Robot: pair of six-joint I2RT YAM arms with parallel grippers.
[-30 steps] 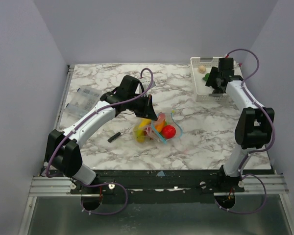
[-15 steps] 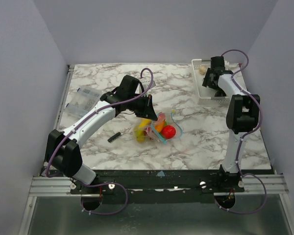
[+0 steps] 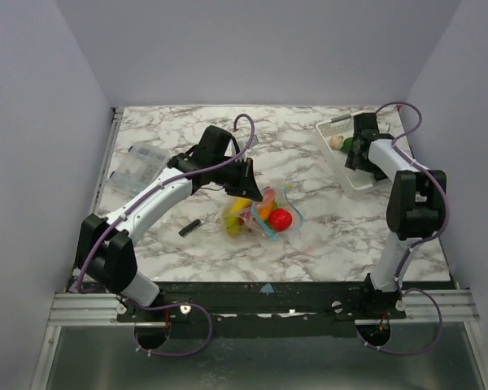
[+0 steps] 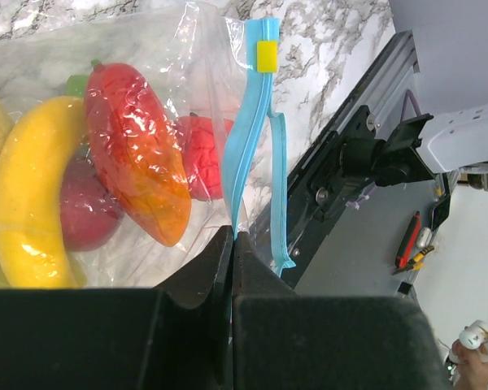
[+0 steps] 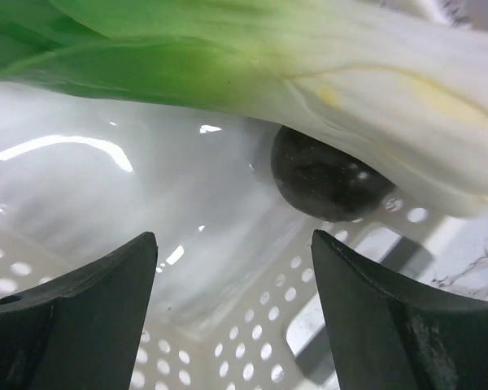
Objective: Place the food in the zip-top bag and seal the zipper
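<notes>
My right gripper should next grab the dark round food across its exposed rounded end, so it can go into the zip-top bag with the food already there.
The zip-top bag lies at the table's middle with toy food inside: a yellow banana, a red-orange pepper and a red piece. My left gripper is shut on the bag's teal zipper, below its yellow slider; in the left wrist view the jaws pinch the strip. My right gripper is open inside the white basket. In the right wrist view its jaws stand wide apart below a green-and-white vegetable and a dark round food.
A clear packet with a white label lies at the far left. A small black bar lies left of the bag. A beige piece sits in the basket. The basket's perforated wall is close under the right jaws.
The right arm has swung and its gripper has moved nearer inside the basket. The basket has turned and slid toward me. The left arm and bag have not moved.
</notes>
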